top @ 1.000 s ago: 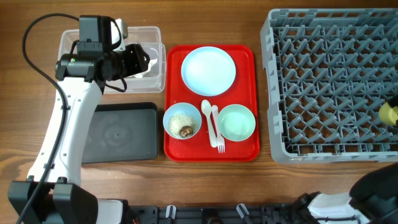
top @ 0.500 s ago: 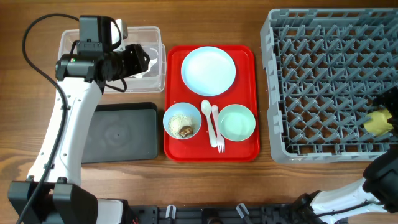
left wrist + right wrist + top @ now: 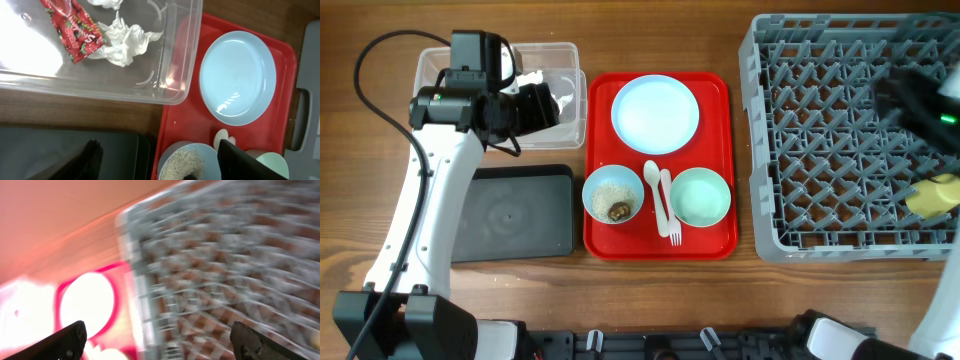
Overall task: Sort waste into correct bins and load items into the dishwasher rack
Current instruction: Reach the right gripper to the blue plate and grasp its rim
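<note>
The plate should go edgewise into the rack, so my right gripper next needs to grab the rim of the plate (image 3: pixel 655 113) on the side nearest the rack.
The red wrapper (image 3: pixel 72 27) and white tissue (image 3: pixel 125 40) lie in the clear tub (image 3: pixel 430 65), which also shows in the left wrist view (image 3: pixel 180 75). My left gripper (image 3: pixel 542 100) hovers over the tub's right side, open and empty (image 3: pixel 160 165). The red serving tray (image 3: pixel 720 120) holds the plate (image 3: pixel 655 113), a bowl with rice crumbs and a brown bit (image 3: pixel 613 193), an empty bowl (image 3: pixel 700 196), the spoon (image 3: pixel 653 180) and the fork (image 3: pixel 670 215). The yellow cup (image 3: pixel 932 195) lies in the grey rack (image 3: pixel 820 130). My right gripper (image 3: pixel 898 95) is blurred above the rack, open and empty (image 3: pixel 160 342).
The black tray (image 3: pixel 510 213) sits in front of the tub, left of the red tray. The rack fills the right of the table, its left wall close to the red tray's right edge. The left arm's cable loops over the far left.
My right gripper let go of the yellow cup in the rack's right side and swung up and back over the rack. My left gripper shifted slightly.
</note>
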{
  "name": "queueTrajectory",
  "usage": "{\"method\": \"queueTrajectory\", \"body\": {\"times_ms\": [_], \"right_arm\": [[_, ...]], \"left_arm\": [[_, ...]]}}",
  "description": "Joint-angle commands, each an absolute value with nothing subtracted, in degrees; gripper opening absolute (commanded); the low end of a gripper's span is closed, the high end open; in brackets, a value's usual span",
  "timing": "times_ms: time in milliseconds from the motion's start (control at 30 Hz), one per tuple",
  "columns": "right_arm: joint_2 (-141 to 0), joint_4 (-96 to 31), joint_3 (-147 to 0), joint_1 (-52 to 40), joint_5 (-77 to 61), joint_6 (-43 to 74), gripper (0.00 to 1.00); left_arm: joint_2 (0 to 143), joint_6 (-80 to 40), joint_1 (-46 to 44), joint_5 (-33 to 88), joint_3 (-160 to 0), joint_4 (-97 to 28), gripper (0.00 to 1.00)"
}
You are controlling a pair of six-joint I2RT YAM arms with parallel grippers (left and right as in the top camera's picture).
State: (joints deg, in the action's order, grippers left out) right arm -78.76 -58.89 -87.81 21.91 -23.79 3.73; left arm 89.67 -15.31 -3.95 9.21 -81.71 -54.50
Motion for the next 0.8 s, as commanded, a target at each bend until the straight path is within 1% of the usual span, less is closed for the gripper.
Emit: {"method": "queueTrajectory", "body": {"times_ms": [0, 100, 167, 233, 267, 333, 433, 500, 533, 700, 767], "right_arm": [[-81.36, -56.86, -88.07, 9.56, -26.17, 1.54, 0.93], [-86.21, -53.60, -88.07, -1.45, -20.75, 3.44, 0.93], [-90.45, -51.51, -88.07, -6.81, -16.45, 4.64, 0.93], [-96.03, -48.84, -88.07, -11.03, -12.27, 8.36, 0.92], [-98.17, -47.77, -88.07, -12.19, -11.77, 9.50, 0.90], [-102.98, -45.28, -88.07, -14.15, -11.40, 10.98, 0.85], [-111.53, -42.19, -88.07, -16.45, -5.76, 17.72, 0.79], [-114.96, -40.53, -88.07, -17.06, -5.54, 19.22, 0.75], [-117.34, -39.33, -88.07, -17.61, -5.54, 20.21, 0.72], [-122.45, -37.71, -88.07, -18.70, -2.33, 25.67, 0.63], [-123.17, -37.32, -88.07, -18.74, -2.37, 25.76, 0.58]], "left_arm": [[88.44, -14.79, -3.73, 7.77, -81.76, -55.79, 0.76], [88.44, -14.76, -3.73, 7.66, -81.76, -56.88, 0.79], [88.44, -14.76, -3.73, 7.35, -81.78, -57.30, 0.79], [88.44, -14.76, -3.73, 7.38, -81.76, -57.30, 0.79], [88.44, -14.76, -3.73, 7.38, -81.76, -57.30, 0.79], [88.44, -14.76, -3.73, 7.38, -81.78, -57.30, 0.80], [88.44, -14.76, -3.73, 7.38, -81.76, -57.30, 0.80], [88.44, -14.79, -3.73, 7.38, -81.76, -57.30, 0.80], [88.44, -14.81, -3.73, 7.40, -81.76, -57.30, 0.80], [88.44, -14.81, -3.73, 7.40, -81.76, -57.30, 0.80], [88.44, -14.87, -3.73, 7.40, -81.78, -57.30, 0.80]]}}
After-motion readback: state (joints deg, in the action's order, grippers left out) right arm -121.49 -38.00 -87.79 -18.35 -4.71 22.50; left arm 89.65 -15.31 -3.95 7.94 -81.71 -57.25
